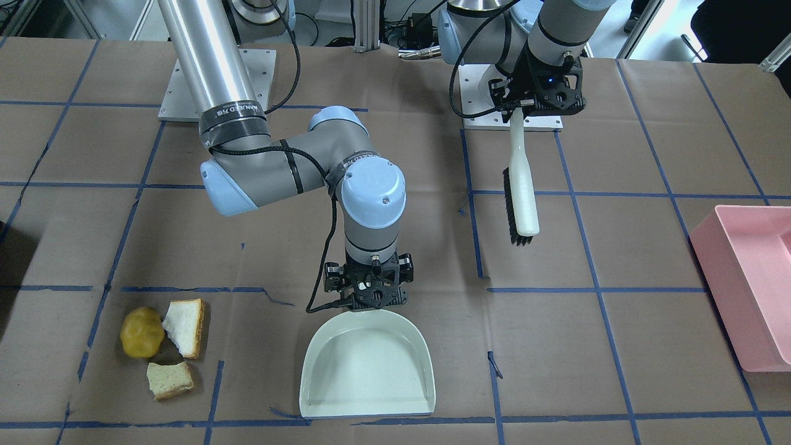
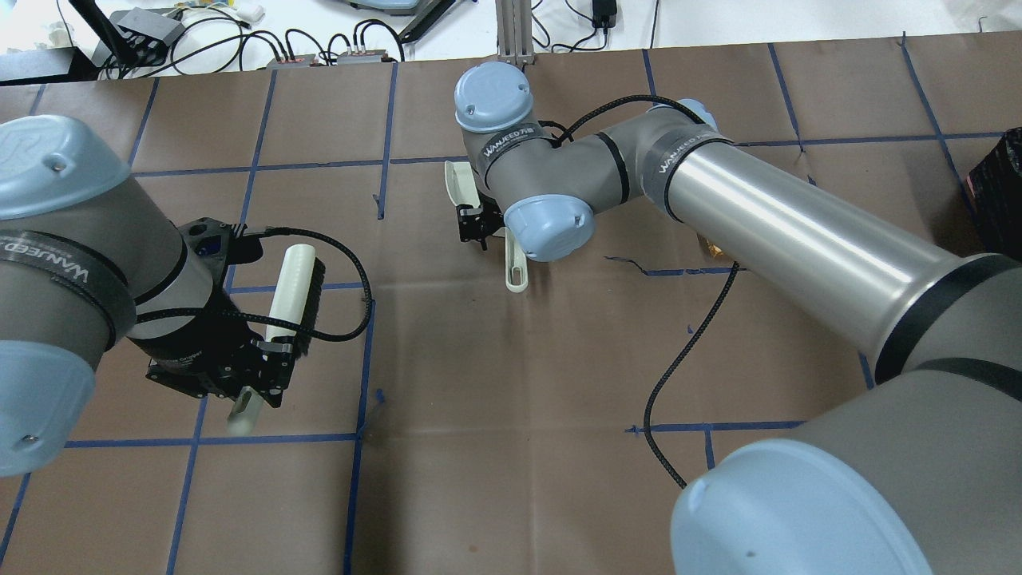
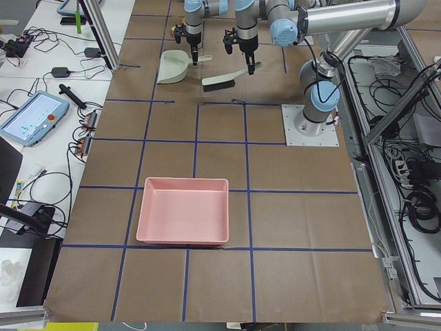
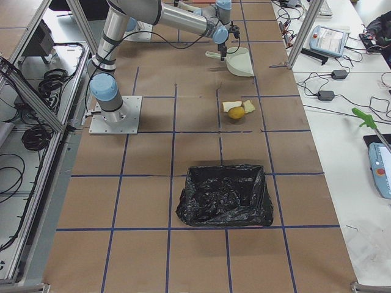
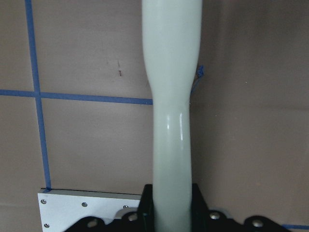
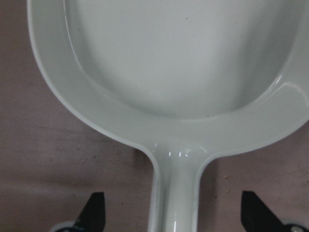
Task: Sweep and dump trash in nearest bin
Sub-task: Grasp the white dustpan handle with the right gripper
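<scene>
My right gripper grabs the dustpan by its handle next, to gather up the trash and carry the dustpan to the bin.
The trash is a yellow potato-like lump and two bread pieces, lying together on the brown paper. To their side, across a gap, a white dustpan lies flat. My right gripper stands over its handle, open, with the fingertips well clear on both sides. My left gripper is shut on the handle of a white brush with black bristles, far from the trash. A bin lined with a black bag sits past the trash in the exterior right view.
A pink bin stands at the table end on my left side. Both arms' base plates are bolted near the robot's edge. Blue tape lines grid the paper. Cables and a tablet lie on side benches off the table.
</scene>
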Tool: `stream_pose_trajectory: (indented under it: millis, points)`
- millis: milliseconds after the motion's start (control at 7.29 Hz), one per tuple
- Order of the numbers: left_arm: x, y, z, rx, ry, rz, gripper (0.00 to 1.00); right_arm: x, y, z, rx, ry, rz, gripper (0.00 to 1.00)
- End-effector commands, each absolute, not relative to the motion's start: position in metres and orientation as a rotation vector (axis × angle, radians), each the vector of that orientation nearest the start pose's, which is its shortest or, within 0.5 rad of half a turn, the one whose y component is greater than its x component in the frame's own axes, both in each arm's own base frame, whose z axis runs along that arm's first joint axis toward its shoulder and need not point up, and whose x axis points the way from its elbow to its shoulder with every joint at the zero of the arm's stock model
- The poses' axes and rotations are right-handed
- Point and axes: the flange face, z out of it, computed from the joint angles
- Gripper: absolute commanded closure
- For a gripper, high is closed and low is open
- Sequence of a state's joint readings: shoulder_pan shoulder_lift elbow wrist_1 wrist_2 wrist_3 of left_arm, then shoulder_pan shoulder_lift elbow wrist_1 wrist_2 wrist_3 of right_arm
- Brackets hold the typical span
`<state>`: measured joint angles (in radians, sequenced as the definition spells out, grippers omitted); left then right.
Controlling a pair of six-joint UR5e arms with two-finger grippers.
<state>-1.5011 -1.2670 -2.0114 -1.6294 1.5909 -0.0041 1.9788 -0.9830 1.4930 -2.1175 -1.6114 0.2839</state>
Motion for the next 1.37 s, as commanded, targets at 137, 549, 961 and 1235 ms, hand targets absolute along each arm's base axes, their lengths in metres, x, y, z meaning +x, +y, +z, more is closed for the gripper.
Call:
stream_pose_trajectory:
  millis: [137, 549, 961, 1235]
  points:
    - [-0.1080, -0.3465, 0.3933, -0.112, 3.113, 0.322, 0.96, 0.3839, -0.5782, 0.2266, -0.111, 3.158, -0.058, 0.00]
    - [-0.1081, -0.3450, 0.3940, -0.114, 3.113, 0.320, 0.96, 0.3836, -0.5778, 0.2277, -0.048, 3.133, -0.031, 0.00]
    - [-0.1077, -0.3442, 0.3944, -0.111, 3.109, 0.315, 0.95, 0.3839, -0.5770, 0.2279, -0.041, 3.128, -0.025, 0.03]
    - [-0.1077, -0.3432, 0.3947, -0.111, 3.109, 0.312, 0.95, 0.3835, -0.5764, 0.2284, -0.041, 3.131, -0.020, 0.47]
